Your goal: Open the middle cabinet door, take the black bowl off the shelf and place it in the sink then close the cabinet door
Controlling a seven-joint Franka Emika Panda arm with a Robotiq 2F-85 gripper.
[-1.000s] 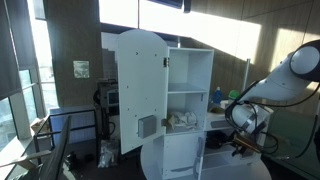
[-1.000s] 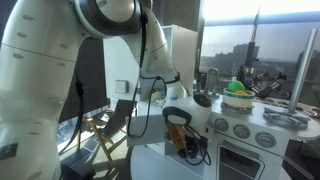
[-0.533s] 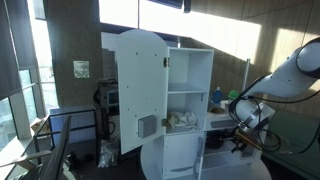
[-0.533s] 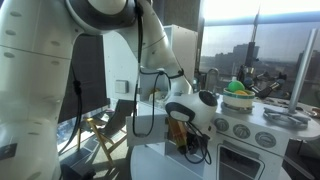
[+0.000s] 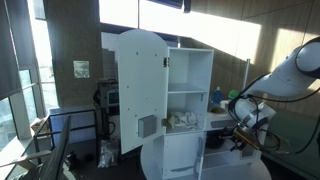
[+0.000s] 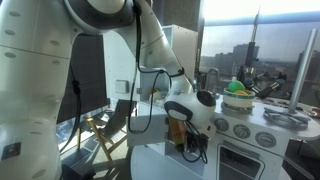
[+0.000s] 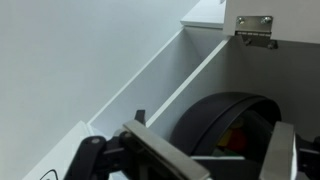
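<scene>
I should move my gripper about 3 cm outward and lower it about 2 cm, toward the black bowl's rim, before I close on it. The black bowl shows between my fingers, but they stop short of its rim point(image 7: 215, 125).
In the wrist view a black bowl point(image 7: 215, 125) stands tilted inside an open white cabinet compartment point(image 7: 150, 85), with something red and yellow showing in it. My gripper point(image 7: 215, 150) is open, one finger on each side of the bowl, right at the compartment's mouth. A metal hinge point(image 7: 255, 25) sits at the top right edge; the middle cabinet door itself I cannot make out. In both exterior views my gripper point(image 5: 241, 137) point(image 6: 186, 138) is low against the white toy kitchen's front, and the bowl shows in the first. A silver sink point(image 6: 285, 118) lies in the countertop.
The tall arched door point(image 5: 140, 90) stands open, showing shelves with a pale bundle point(image 5: 183, 120). Round knobs point(image 6: 240, 128) and an oven door point(image 6: 245, 162) are next to my gripper. A green object point(image 6: 238, 88) sits on the counter. A chair point(image 6: 105, 130) stands behind.
Over the last second my wrist has risen a little. In the last half second almost nothing has moved.
</scene>
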